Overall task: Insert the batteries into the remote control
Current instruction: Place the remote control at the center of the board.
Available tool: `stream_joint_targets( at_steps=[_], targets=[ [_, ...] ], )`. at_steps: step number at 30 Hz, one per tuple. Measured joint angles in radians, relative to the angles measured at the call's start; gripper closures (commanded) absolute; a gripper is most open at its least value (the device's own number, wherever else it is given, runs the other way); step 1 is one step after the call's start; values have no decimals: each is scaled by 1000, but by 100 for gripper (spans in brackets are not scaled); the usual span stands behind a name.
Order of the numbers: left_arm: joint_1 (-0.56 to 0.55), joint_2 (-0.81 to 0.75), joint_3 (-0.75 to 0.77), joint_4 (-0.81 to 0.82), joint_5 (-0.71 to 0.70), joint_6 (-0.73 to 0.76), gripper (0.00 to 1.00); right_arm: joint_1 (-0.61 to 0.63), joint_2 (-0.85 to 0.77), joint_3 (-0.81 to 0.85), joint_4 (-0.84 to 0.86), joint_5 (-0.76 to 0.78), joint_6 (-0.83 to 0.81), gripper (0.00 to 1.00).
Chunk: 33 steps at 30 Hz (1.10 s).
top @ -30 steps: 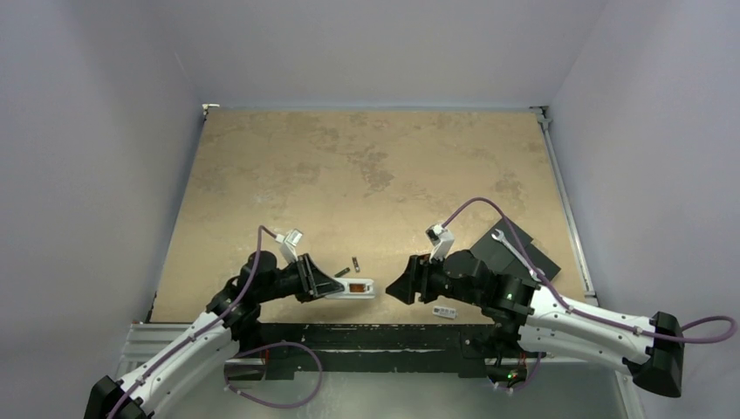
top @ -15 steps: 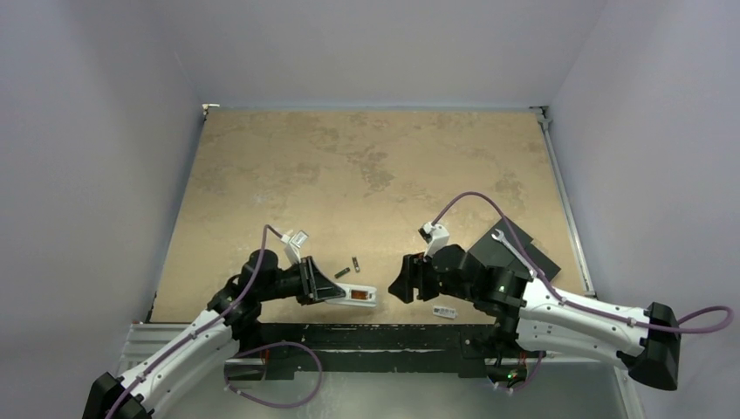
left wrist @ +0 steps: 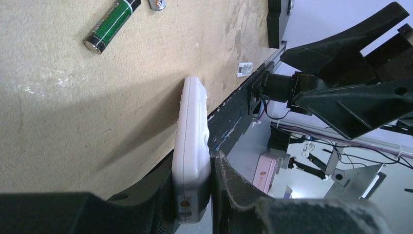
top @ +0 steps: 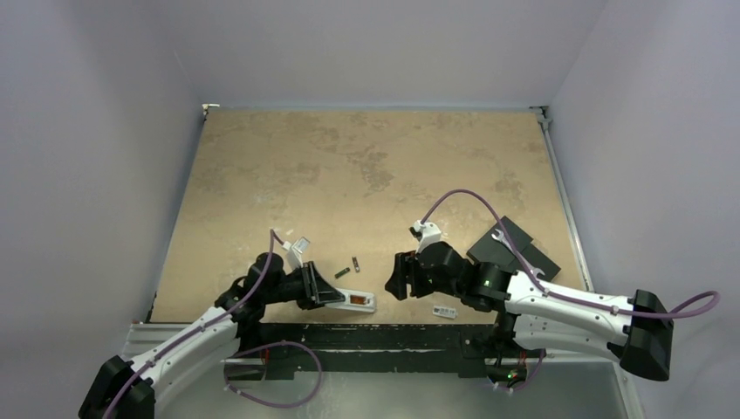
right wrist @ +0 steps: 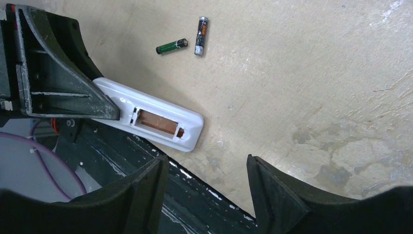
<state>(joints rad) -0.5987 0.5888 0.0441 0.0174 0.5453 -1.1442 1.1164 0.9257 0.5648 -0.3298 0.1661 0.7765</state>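
Observation:
The flat table is close beneath the remote, so the remote would land by the table's near edge. My left gripper should open.
My left gripper is shut on one end of the white remote control. It holds the remote over the table's near edge, back side up. The open battery compartment shows brown inside. Two batteries lie loose on the table just beyond the remote: a green one and a dark one. To the right of the remote hangs my right gripper, open with nothing between its fingers.
A small white cover piece lies near the front edge, under the right arm. A black flat plate with a wrench on it sits at the right. The table's dark front rail runs just below the remote.
The right gripper has swung a little to the left, toward the remote. The left gripper has shifted the remote slightly nearer the front edge. The batteries have not moved.

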Motion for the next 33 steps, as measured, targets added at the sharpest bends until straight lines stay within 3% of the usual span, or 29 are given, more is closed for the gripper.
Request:
stream_joint_targets(
  at_steps=[9,15,20,33],
  targets=[
    [0,44,-17,67,-6,-4,65,0,5,0,10,-1,0,32],
    [0,72,-31,70,-24,4,36,0,24,0,17,-5,0,31],
    [0,98,-31,71,-30,4,19,0,30,0,23,-5,0,31],
    [-5,97,-16,58,-34,12,5,0,30,-1,33,-5,-1,31]
  ],
)
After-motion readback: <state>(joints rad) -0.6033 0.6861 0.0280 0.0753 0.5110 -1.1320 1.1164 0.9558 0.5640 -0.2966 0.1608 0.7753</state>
